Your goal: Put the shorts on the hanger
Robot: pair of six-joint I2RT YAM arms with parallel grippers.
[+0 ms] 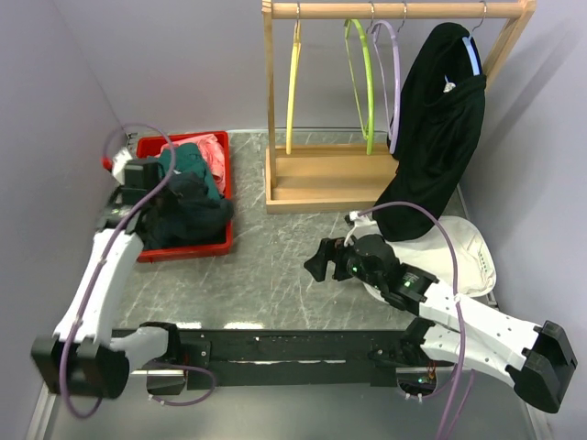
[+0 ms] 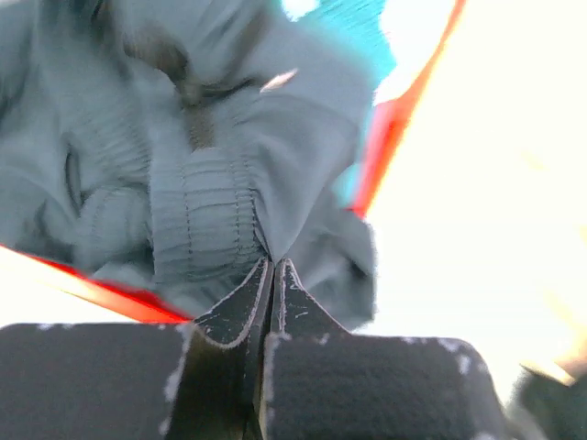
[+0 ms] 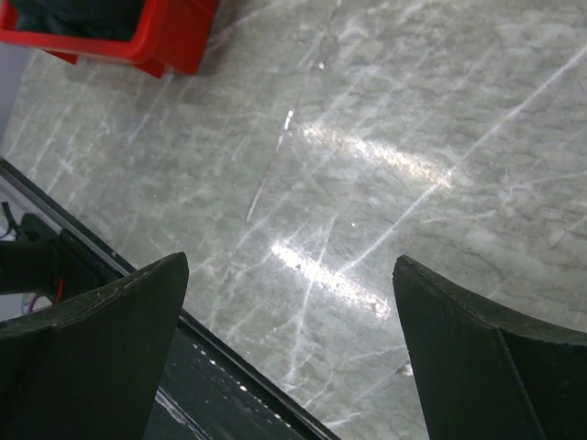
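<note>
Next, my right gripper grabs the gathered waistband of the shorts, apart from my left gripper's pinch, to spread the shorts for the hanger.
The dark shorts (image 1: 191,213) hang from my left gripper above the red bin (image 1: 186,247) at the left, over a teal-green garment (image 1: 193,161). My left gripper (image 1: 163,205) is raised above the bin, shut on a pinch of the shorts' fabric; the left wrist view shows the fingertips closed on the gathered waistband (image 2: 215,215). The lilac hanger (image 1: 394,82) hangs on the wooden rack's rail (image 1: 399,10) at the back. My right gripper (image 1: 321,261) is open and empty, low over the bare table, mid-front.
A yellow hanger (image 1: 293,87), a lime-green hanger (image 1: 362,82) and a long black garment (image 1: 431,128) also hang on the rack. A pink garment (image 1: 214,151) lies in the bin. A white bag (image 1: 463,252) lies at the right.
</note>
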